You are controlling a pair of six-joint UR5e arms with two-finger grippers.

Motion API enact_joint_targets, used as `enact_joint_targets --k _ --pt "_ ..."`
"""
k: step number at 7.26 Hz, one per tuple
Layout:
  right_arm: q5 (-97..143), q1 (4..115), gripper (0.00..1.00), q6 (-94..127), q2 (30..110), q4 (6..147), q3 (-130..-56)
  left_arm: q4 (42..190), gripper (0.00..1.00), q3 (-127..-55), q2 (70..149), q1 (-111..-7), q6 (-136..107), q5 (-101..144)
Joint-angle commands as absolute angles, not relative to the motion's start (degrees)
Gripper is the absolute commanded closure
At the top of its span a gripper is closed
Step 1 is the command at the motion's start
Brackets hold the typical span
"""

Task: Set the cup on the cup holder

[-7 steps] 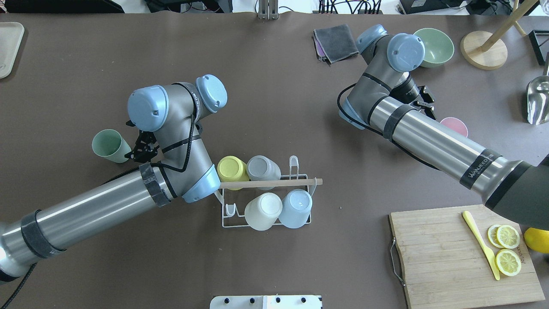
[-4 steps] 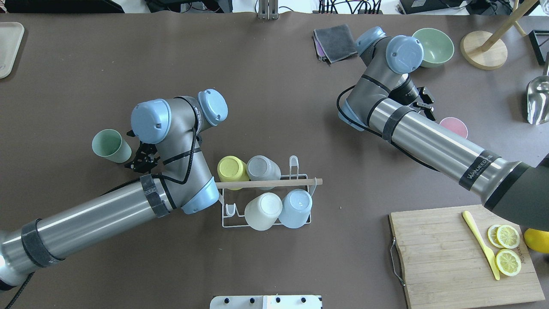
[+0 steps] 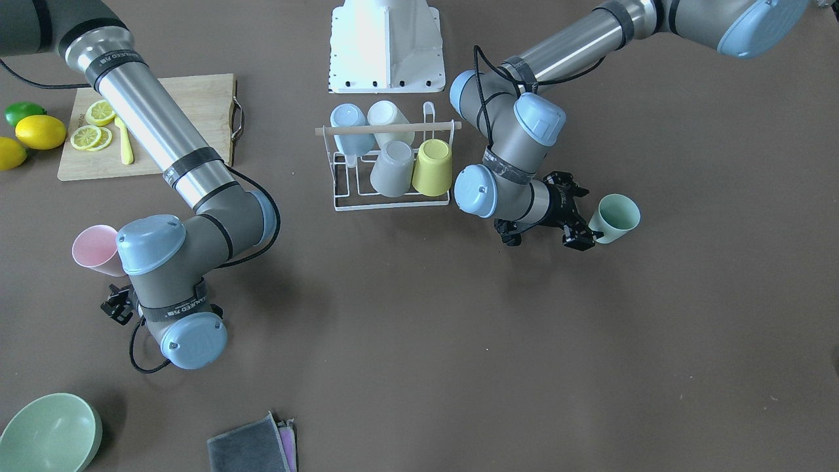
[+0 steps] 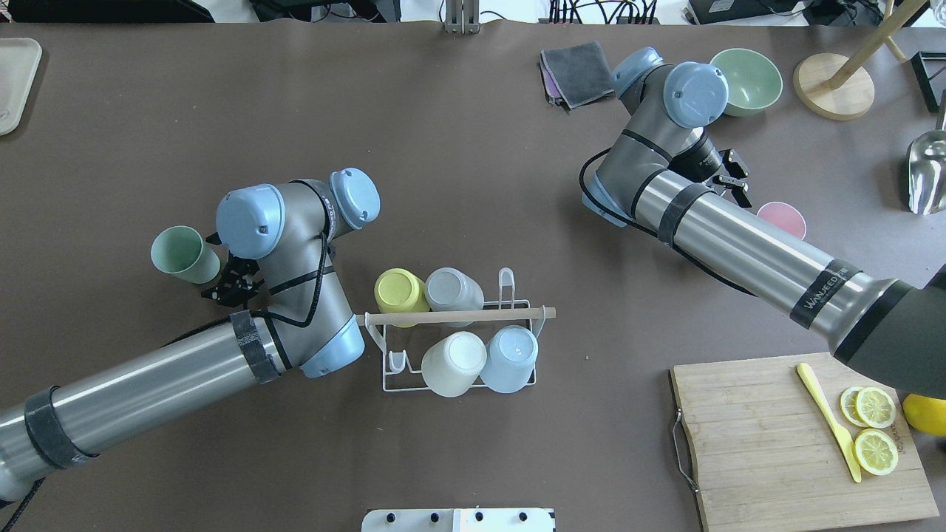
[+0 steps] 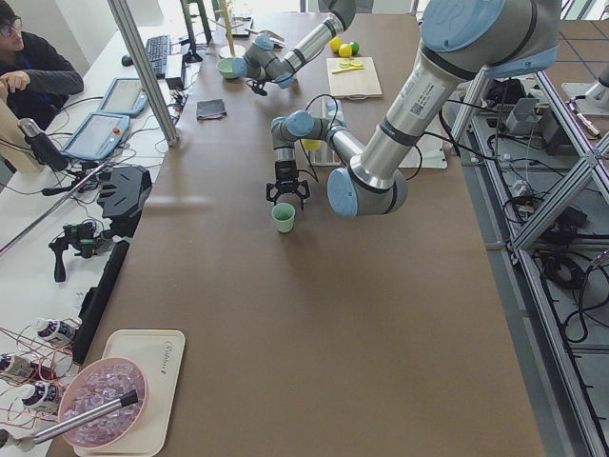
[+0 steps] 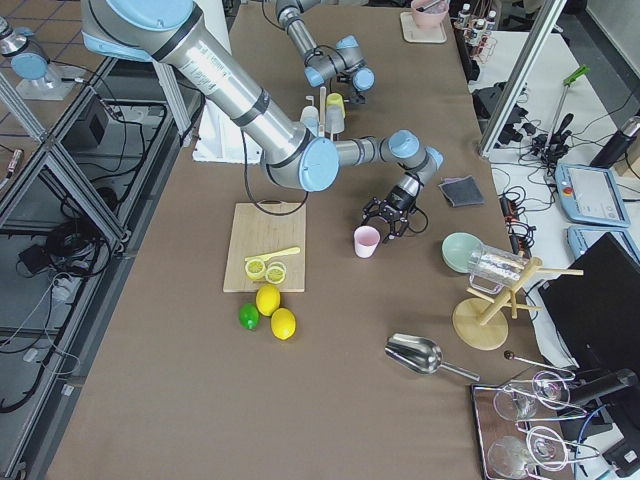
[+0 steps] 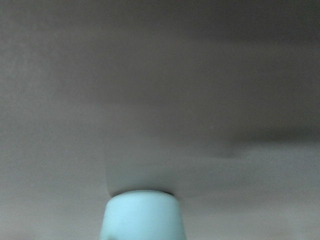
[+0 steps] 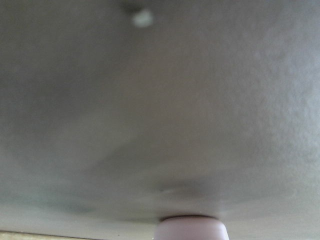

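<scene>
My right gripper is about to grab the pink cup by its body, so that it can set the cup upside down on the cup holder.
The cup holder is a white wire rack with a wooden rod across its top; it also shows in the front view. Yellow, grey, white and blue cups sit upside down on it. A green cup stands upright left of the rack, also in the front view and the left wrist view. My left gripper is open, low beside the cup's base. A pink cup stands partly behind my right forearm. My right gripper is open just beyond it.
A cutting board with lemon slices and a yellow knife lies at the front right. A green bowl, a grey cloth, a wooden stand and a metal scoop lie along the far right.
My left arm swung left and toward the robot, bringing the gripper closer to the green cup's base. The green cup shifted slightly left. The right arm barely moved.
</scene>
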State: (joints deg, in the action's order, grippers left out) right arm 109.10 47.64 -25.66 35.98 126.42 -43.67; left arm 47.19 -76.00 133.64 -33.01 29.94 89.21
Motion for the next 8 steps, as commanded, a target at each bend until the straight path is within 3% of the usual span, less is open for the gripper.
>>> enact_joint_targets --k 1,8 --pt "109.0 47.6 0.0 -25.8 36.1 126.6 -43.7 47.4 0.02 -76.1 132.8 -33.2 30.1 86.1" --pt "108.9 47.6 0.0 -27.3 40.7 130.5 -51.0 51.7 0.02 -76.3 129.4 -33.6 30.3 83.7"
